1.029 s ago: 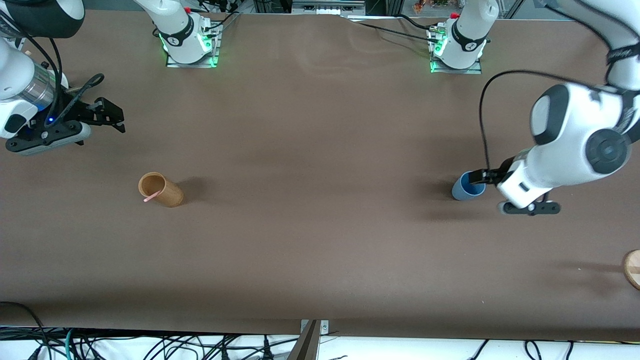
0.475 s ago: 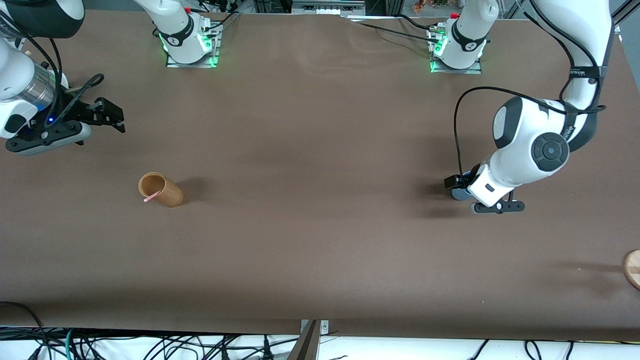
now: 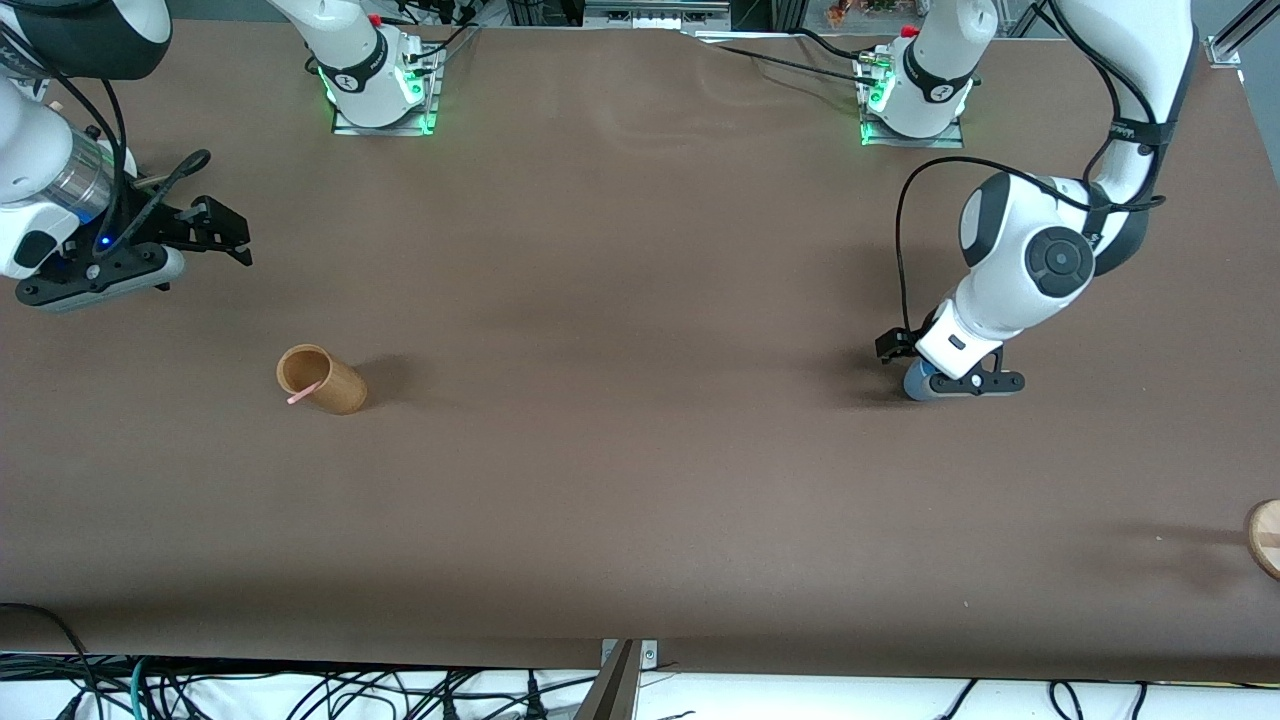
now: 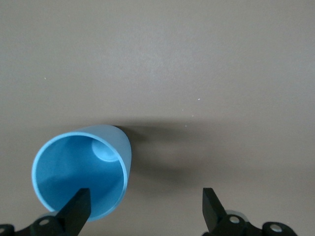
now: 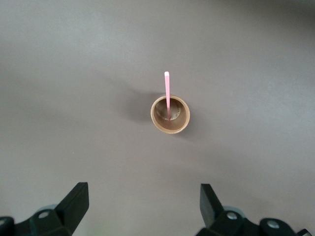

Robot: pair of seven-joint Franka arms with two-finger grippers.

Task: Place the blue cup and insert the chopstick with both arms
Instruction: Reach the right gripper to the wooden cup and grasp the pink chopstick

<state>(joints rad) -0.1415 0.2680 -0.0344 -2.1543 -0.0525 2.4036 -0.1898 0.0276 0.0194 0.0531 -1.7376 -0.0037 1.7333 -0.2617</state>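
The right gripper grabs the pink chopstick by its exposed end next, to put the chopstick [image 3: 303, 393] into the blue cup.
The blue cup [image 3: 914, 384] stands on the brown table toward the left arm's end, mostly hidden under my left gripper [image 3: 905, 358]. In the left wrist view the cup [image 4: 81, 179] shows its open mouth. My left gripper [image 4: 145, 212] is open, with one finger over the cup's mouth and the other off to the side over bare table. The pink chopstick [image 3: 303, 393] leans in the tan wooden cup [image 3: 322, 380] toward the right arm's end. My right gripper [image 3: 228, 232] is open and empty, waiting above the table. The right wrist view shows the chopstick [image 5: 167, 93] and tan cup [image 5: 170, 114] ahead of the gripper [image 5: 142, 209].
A round wooden object [image 3: 1265, 538] sits at the table's edge at the left arm's end, nearer to the camera. Cables hang along the table's front edge [image 3: 300, 690]. The arm bases [image 3: 380, 80] stand along the table's top edge in the front view.
My left arm has swung toward the table's middle and its hand now sits over the blue cup, covering most of it. The right arm, tan cup and chopstick have not moved.
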